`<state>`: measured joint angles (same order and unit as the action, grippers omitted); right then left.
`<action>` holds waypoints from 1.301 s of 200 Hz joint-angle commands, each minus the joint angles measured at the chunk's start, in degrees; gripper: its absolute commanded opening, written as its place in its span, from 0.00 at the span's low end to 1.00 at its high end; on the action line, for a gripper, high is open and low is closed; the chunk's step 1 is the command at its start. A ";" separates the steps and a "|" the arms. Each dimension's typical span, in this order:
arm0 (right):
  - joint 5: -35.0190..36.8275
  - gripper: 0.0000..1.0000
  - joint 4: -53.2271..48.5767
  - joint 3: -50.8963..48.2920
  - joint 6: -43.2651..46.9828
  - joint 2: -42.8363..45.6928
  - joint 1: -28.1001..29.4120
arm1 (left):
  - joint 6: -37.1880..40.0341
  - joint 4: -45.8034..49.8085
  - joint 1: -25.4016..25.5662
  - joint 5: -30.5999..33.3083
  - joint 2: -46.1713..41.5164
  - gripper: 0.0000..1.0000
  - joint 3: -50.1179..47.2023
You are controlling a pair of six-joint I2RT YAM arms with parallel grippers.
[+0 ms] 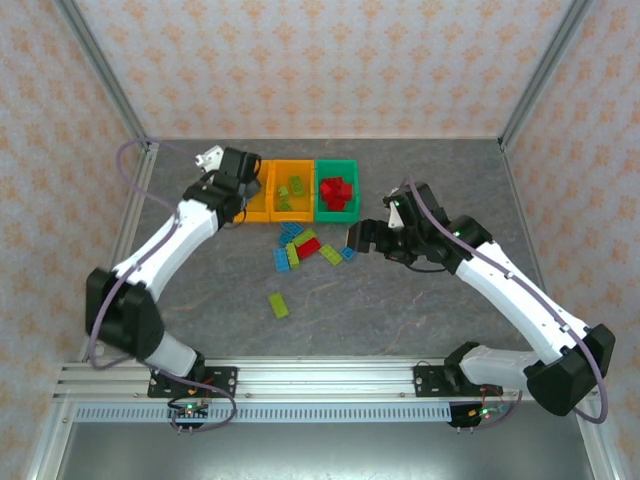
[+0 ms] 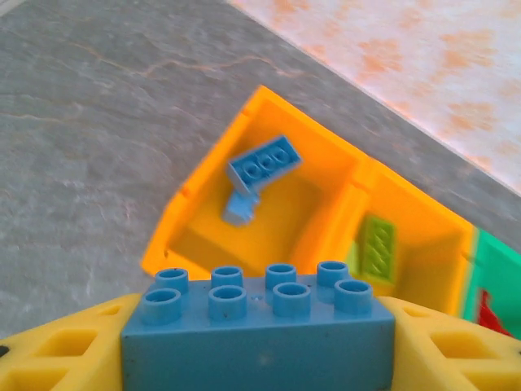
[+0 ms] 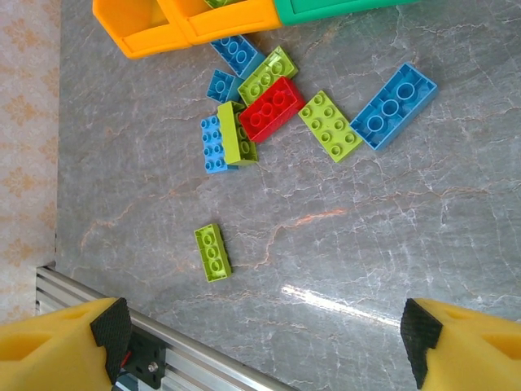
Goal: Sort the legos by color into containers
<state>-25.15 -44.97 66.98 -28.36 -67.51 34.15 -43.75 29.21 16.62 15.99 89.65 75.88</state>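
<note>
My blue lego hangs high over the orange container's near edge, short of the container's bottom. It would drop short if my left gripper opened now, so I should move the gripper about 7 cm outward and about 5 cm down first, then let go.
My left gripper (image 2: 260,352) is shut on a blue lego (image 2: 260,330), studs up, held over the near edge of the left orange container (image 2: 167,244). Two blue legos (image 2: 262,163) lie inside it. The middle orange container (image 2: 423,220) holds lime legos (image 2: 376,248), and the green container (image 1: 337,212) holds red legos (image 1: 337,192). From above, the left gripper (image 1: 243,178) hangs at the left bin. My right gripper (image 3: 264,342) is open above bare table, right of a loose pile of blue, lime and red legos (image 3: 271,107). That pile (image 1: 300,245) lies in front of the bins.
A lone lime lego (image 3: 212,252) lies apart from the pile, nearer the front rail (image 1: 300,372). From above that brick (image 1: 278,305) sits mid-table. Cage posts and patterned walls bound the table.
</note>
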 commanded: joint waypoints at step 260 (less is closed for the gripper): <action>18.32 0.86 2.35 14.08 -16.15 -44.32 2.85 | 52.20 10.46 1.83 -39.54 -47.29 0.95 -18.02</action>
<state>-10.33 -42.30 78.06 -43.72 -109.23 36.84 -0.86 40.27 18.39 -15.97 43.51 63.37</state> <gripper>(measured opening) 0.867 0.931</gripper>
